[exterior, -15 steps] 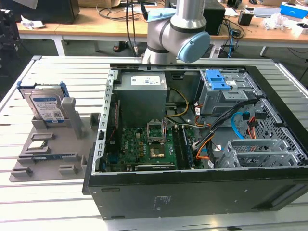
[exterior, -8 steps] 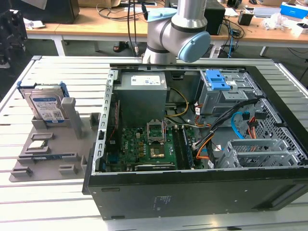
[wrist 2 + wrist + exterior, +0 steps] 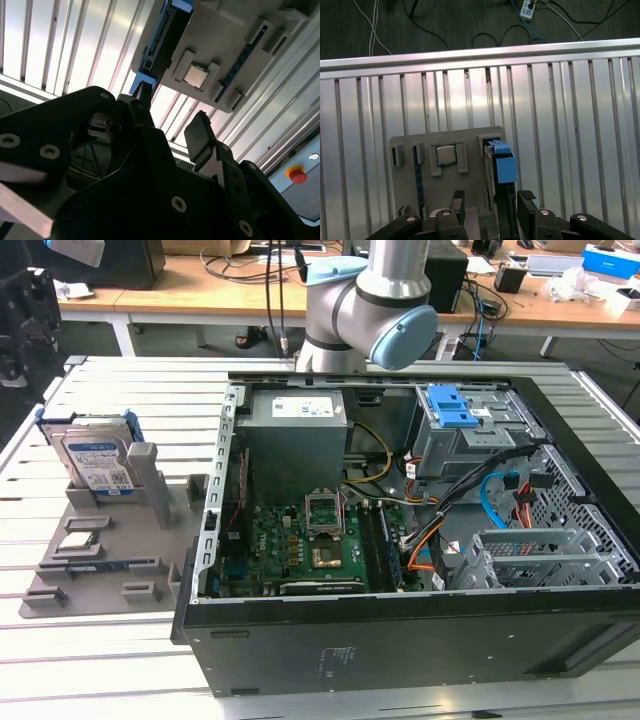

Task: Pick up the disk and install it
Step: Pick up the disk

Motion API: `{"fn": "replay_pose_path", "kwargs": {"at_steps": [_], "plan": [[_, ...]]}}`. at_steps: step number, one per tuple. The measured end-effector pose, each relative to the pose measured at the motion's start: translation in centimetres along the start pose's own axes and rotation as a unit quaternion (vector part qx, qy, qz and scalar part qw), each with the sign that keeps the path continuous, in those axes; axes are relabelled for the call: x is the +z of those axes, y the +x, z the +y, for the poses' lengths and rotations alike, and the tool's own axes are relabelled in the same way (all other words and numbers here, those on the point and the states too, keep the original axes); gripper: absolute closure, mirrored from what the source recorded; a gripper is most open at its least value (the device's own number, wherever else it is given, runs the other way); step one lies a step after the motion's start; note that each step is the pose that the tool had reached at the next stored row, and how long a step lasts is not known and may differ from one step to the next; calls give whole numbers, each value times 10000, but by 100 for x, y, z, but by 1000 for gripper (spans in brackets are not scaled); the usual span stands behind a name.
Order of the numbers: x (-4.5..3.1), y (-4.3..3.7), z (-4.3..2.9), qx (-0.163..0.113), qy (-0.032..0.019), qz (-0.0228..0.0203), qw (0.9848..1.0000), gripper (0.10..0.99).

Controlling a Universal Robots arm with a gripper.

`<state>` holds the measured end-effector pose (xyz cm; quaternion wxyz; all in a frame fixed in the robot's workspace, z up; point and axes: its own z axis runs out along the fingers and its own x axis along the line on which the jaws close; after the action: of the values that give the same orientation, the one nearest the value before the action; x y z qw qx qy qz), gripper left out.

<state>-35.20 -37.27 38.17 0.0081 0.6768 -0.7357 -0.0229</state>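
My gripper is about to grab the disk by its raised upper end [image 3: 92, 426], because the disk's lower end is down in the holder's slot [image 3: 108, 496].
The disk [image 3: 98, 462] stands on edge in a slot of a grey parts holder [image 3: 110, 575] at the exterior view's left, its silver face and white-and-blue label showing inside a blue carrier frame. In the first wrist view I look down on the disk [image 3: 501, 167] edge-on, blue frame uppermost. My gripper [image 3: 491, 197] hangs well above it, open and empty, one dark finger [image 3: 457, 199] to each side of the disk's line. In the second wrist view the disk [image 3: 167, 37] lies beyond the open gripper [image 3: 170, 125].
A square silver processor chip [image 3: 445, 155] sits in the holder beside the disk. The open computer case [image 3: 400, 500] fills the exterior view's middle and right, with a blue latch plate [image 3: 455, 410] and a metal drive cage [image 3: 540, 555]. The arm [image 3: 370, 300] rises behind the case.
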Motion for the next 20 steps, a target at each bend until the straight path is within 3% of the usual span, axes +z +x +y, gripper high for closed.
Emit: {"fn": "replay_pose_path", "kwargs": {"at_steps": [4, 15, 20], "plan": [[83, -55, -2, -55, 0, 14, 10000, 545], [147, -353, 22, -168, -1, 37, 9999, 545], [176, -415, 35, -203, 0, 39, 9998, 545]]}}
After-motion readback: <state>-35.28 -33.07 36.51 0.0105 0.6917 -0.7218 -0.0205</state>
